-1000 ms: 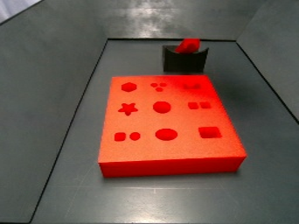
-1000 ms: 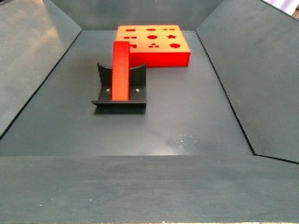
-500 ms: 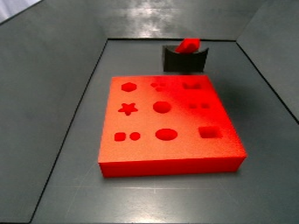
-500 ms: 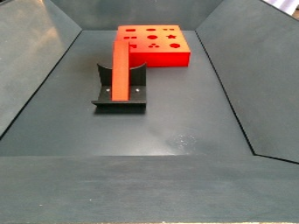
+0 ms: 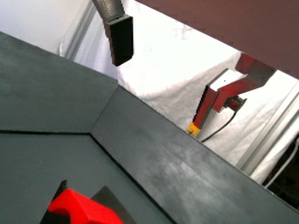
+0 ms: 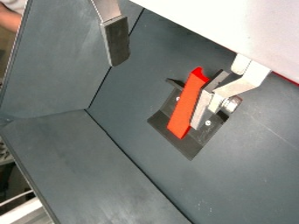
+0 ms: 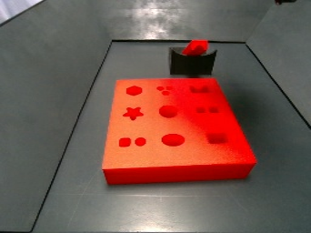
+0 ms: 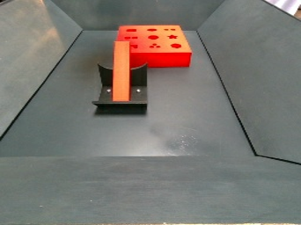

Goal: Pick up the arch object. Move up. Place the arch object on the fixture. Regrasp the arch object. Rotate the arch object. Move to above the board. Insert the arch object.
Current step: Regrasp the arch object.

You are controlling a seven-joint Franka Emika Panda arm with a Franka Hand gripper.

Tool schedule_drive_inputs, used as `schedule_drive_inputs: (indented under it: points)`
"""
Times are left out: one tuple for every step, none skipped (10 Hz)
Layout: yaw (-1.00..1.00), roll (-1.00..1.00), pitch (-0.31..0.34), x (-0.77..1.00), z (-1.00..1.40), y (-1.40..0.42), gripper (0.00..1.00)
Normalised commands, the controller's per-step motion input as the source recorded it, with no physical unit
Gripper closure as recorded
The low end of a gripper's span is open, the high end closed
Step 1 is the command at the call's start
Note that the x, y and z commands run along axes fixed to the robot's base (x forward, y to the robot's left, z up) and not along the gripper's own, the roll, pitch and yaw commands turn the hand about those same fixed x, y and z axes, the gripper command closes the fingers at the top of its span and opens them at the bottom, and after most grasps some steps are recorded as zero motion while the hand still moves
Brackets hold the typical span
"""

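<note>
The red bar of the arch object should be held by its upper part (image 7: 198, 45) next, so that my gripper can lift the arch object from the fixture (image 7: 192, 63) to regrasp it.
The arch object (image 8: 120, 70), a slim bright red bar, lies along the dark fixture (image 8: 121, 100) in front of the board (image 8: 153, 44). In a side view its red end (image 7: 195, 45) sticks up out of the fixture (image 7: 192, 63) behind the board (image 7: 170, 127). My gripper (image 6: 163, 83) shows only as a small dark tip at the top right edge of one side view. It hangs high above the arch object (image 6: 184, 103), open, fingers (image 6: 114, 39) wide apart with nothing between them. In a wrist view my gripper (image 5: 163, 83) has only a red tip of the arch object (image 5: 76, 207) at the frame edge.
Sloping dark grey walls (image 8: 41, 61) enclose the floor on all sides. The board's top carries star, round, oval and square cutouts (image 7: 134, 114). The fixture's base plate (image 6: 181, 144) lies flat on the floor.
A shadow has spread over the right side of the board in a side view. The arch object, fixture and board have stayed where they were.
</note>
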Motion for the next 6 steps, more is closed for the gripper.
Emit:
schedule_drive_inputs:
  points:
    - [0.21,0.19,0.067,0.08,0.00,-0.04,0.00]
    - [0.21,0.17,0.033,0.08,-0.01,-0.04,0.00]
    - [0.14,0.20,0.047,0.03,-1.00,0.05,0.00]
    - [0.12,0.20,0.041,0.03,-1.00,0.04,0.00]
    - [0.11,0.17,0.002,0.04,-1.00,0.04,0.00]
    - [0.11,0.13,-0.024,0.05,-1.00,0.03,0.00]
